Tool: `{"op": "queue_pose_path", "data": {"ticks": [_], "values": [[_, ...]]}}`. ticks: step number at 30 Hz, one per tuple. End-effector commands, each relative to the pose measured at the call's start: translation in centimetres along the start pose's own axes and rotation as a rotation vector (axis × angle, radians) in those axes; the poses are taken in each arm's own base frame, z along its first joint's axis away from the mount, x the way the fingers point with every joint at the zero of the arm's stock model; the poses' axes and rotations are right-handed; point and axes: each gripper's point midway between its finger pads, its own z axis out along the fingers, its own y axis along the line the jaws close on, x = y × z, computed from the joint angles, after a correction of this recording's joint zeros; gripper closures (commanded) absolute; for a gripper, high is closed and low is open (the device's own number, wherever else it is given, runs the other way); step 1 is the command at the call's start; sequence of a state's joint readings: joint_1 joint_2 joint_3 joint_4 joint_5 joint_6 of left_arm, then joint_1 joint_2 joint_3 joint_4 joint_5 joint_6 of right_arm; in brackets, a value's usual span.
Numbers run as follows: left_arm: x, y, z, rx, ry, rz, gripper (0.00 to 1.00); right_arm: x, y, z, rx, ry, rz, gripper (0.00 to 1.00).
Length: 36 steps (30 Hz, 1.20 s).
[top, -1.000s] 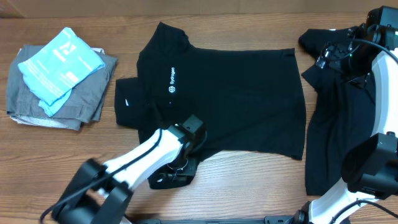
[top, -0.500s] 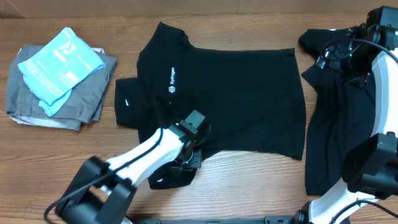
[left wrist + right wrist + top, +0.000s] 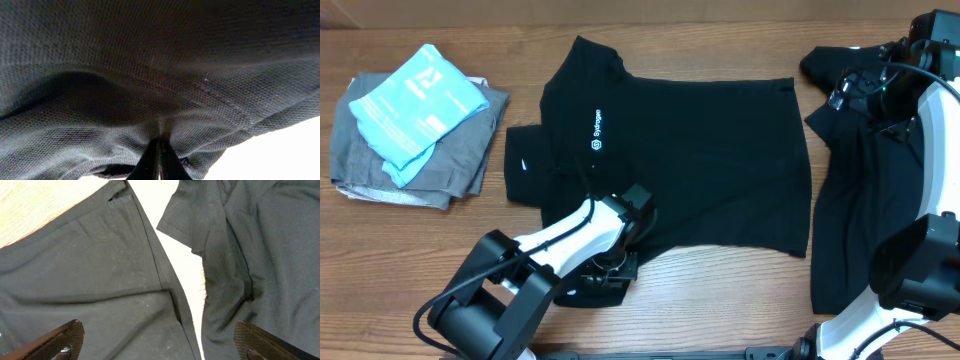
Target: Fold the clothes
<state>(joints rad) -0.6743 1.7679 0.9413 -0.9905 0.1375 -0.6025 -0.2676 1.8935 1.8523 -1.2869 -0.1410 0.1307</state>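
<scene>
My right gripper shuts and pushes the crumpled black shirt at its edge facing the spread shirt next, to move it clear of the spread one.
A black collared shirt [image 3: 700,150] with a small white chest logo lies spread flat mid-table, collar to the left. My left gripper [image 3: 618,258] is at the shirt's near sleeve by the front edge. In the left wrist view its fingers [image 3: 159,161] are shut, pinching black mesh fabric [image 3: 150,75] that fills the frame. A second black shirt [image 3: 860,200] lies crumpled at the right. My right gripper [image 3: 865,85] hovers over it at the back right. In the right wrist view it [image 3: 160,350] is open and empty above the gap between the spread shirt [image 3: 90,280] and the crumpled one [image 3: 250,255].
A folded grey garment [image 3: 450,165] with a light-blue printed item [image 3: 415,110] on top sits at the back left. Bare wooden table [image 3: 720,290] shows along the front edge and between the shirts.
My left arm's elbow has swung rightwards while its gripper stays shut at the near sleeve, which has shifted slightly. The right arm has not moved.
</scene>
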Motion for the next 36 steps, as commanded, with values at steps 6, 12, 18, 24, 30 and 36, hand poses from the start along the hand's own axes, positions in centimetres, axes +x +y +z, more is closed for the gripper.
{"op": "queue_pose_path", "data": {"ticks": [6, 12, 18, 24, 30, 36], "values": [[1.4, 1.1, 0.9, -0.051, 0.060, 0.030, 0.96, -0.5, 0.0, -0.9, 0.002, -0.030, 0.003, 0.00], [0.1, -0.5, -2.6, 0.026, -0.054, 0.057, 0.96, -0.5, 0.0, -0.9, 0.002, -0.030, 0.002, 0.00], [-2.0, -3.0, -10.9, 0.177, -0.294, 0.089, 0.96, -0.5, 0.0, -0.9, 0.002, -0.030, 0.003, 0.00], [-3.0, -2.4, -18.9, 0.288, -0.466, 0.045, 0.92, -0.5, 0.0, -0.9, 0.002, -0.030, 0.002, 0.00], [-4.2, 1.6, -23.7, 0.333, -0.569, -0.087, 0.67, 0.9, 2.6, -1.1, -0.153, 0.047, 0.094, 0.00], [-4.8, 5.9, -23.4, 0.313, -0.540, -0.239, 0.02, 4.0, 3.5, -1.6, -0.211, 0.176, 0.081, 0.00]]}}
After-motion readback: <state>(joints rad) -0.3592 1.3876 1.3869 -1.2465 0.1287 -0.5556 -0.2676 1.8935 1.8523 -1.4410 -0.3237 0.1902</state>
